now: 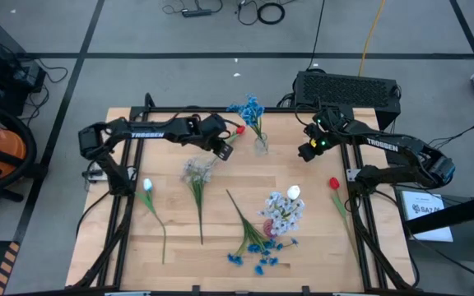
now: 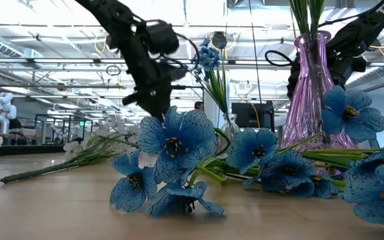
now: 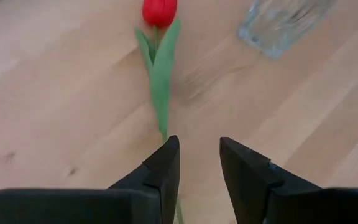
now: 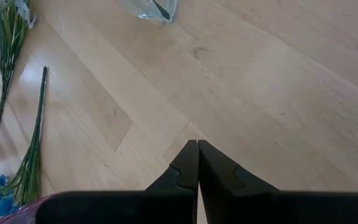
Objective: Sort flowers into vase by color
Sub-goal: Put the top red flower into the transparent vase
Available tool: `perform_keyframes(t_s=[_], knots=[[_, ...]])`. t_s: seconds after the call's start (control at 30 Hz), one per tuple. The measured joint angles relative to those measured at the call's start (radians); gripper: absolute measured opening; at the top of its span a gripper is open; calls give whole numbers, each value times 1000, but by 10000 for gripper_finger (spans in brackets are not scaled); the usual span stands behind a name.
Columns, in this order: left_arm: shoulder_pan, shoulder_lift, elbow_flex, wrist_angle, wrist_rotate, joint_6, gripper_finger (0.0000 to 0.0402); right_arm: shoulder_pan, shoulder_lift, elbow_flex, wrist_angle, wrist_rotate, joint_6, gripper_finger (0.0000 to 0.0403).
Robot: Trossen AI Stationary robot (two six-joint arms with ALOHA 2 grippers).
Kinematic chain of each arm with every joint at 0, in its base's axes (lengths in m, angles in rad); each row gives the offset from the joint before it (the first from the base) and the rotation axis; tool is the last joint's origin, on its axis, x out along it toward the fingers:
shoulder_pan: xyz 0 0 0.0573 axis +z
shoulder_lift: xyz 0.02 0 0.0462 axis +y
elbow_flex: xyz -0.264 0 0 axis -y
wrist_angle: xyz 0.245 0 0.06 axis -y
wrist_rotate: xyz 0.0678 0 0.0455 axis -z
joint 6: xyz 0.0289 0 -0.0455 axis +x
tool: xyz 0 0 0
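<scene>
The green stem is under one finger, beside the gap; my left gripper should lower about 5 cm before closing on the stem.
A small red tulip [image 3: 160,11] lies on the wood near the far edge [image 1: 239,129], beside a clear glass vase [image 1: 260,146] that holds blue flowers [image 1: 248,109]. My left gripper [image 3: 199,142] hovers open just in front of the tulip's bloom, over the green stem [image 3: 165,118], which runs back under one finger. My right gripper [image 4: 197,144] is shut and holds nothing; it hangs over bare wood right of the clear vase [image 1: 307,150]. A purple vase [image 2: 310,87] holds white blooms [image 1: 285,205]. Blue clusters [image 1: 262,253] lie near it on the table. My left gripper stands with its fingers pointing along the red tulip's stem, which passes beneath the inner edge of one finger [image 3: 166,162] and shows again between the two [image 3: 179,213]. I cannot tell whether the finger touches the stem. The tulip lies flat on the table.
A second red tulip [image 1: 333,182] lies by the right edge. A white tulip [image 1: 148,186] and a pale lavender-white cluster [image 1: 197,170] lie on the left half. A black box [image 1: 348,86] sits past the far edge. Bare wood shows between the two vases.
</scene>
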Motion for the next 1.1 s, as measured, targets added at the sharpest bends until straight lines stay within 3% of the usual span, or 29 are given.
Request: perform_keyframes(t_s=[0.2, 0.53, 1.1], knots=[[4, 81, 0, 53, 59, -1, 121, 0, 0, 0, 0, 0, 15, 0], [12, 169, 0, 71, 56, -53, 121, 0, 0, 0, 0, -1, 34, 0], [12, 181, 63, 69, 23, -12, 121, 0, 0, 0, 0, -2, 35, 0]])
